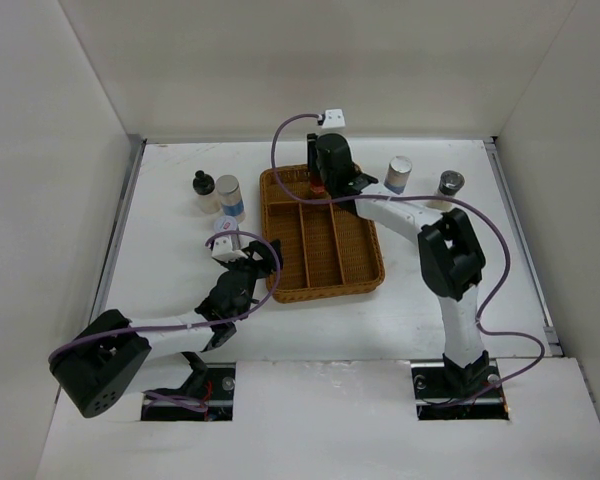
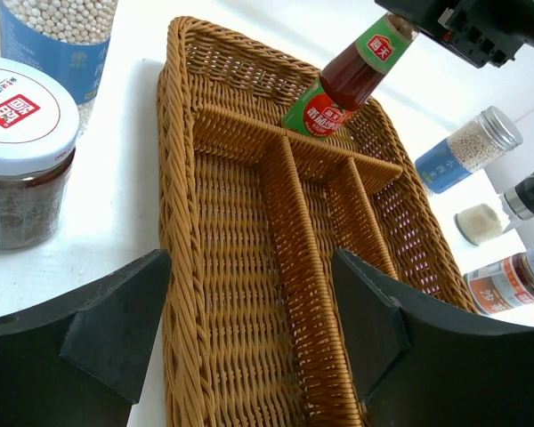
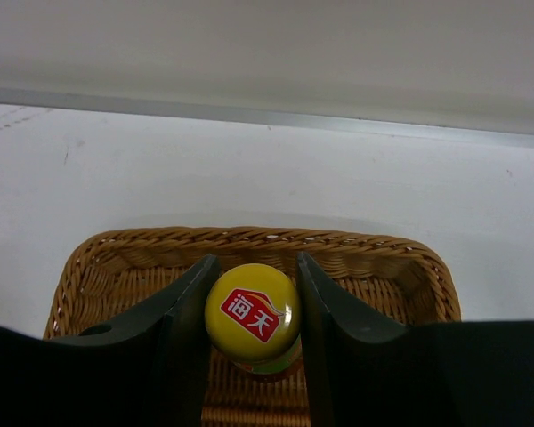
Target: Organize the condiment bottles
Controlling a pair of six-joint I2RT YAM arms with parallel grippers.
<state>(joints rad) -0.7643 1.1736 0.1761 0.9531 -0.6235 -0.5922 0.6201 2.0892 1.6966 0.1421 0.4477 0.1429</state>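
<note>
The sauce bottle [image 3: 253, 313] leaves my right gripper now: it stands upright inside the tray's far cross section, base behind the divider, so it would land there.
My right gripper [image 3: 253, 307] is shut on the yellow cap of the brown sauce bottle [image 3: 253, 313], which stands in the far cross compartment of the wicker tray [image 1: 370, 270]. In the left wrist view this sauce bottle [image 2: 347, 80] shows its red and green label behind the divider. My left gripper [image 2: 249, 294] hangs open over the tray's left compartment [image 2: 231, 231] with nothing between its fingers. A white-lidded jar [image 2: 22, 151] and a blue-labelled shaker [image 2: 62, 36] stand left of the tray. A black-capped jar [image 1: 203, 185] is beside them.
Right of the tray stand a silver-lidded shaker [image 2: 467, 147], a black-capped bottle [image 2: 507, 209] and a red-labelled jar [image 2: 507, 280]. The tray's three long compartments hold nothing. White walls close the table at the back and sides.
</note>
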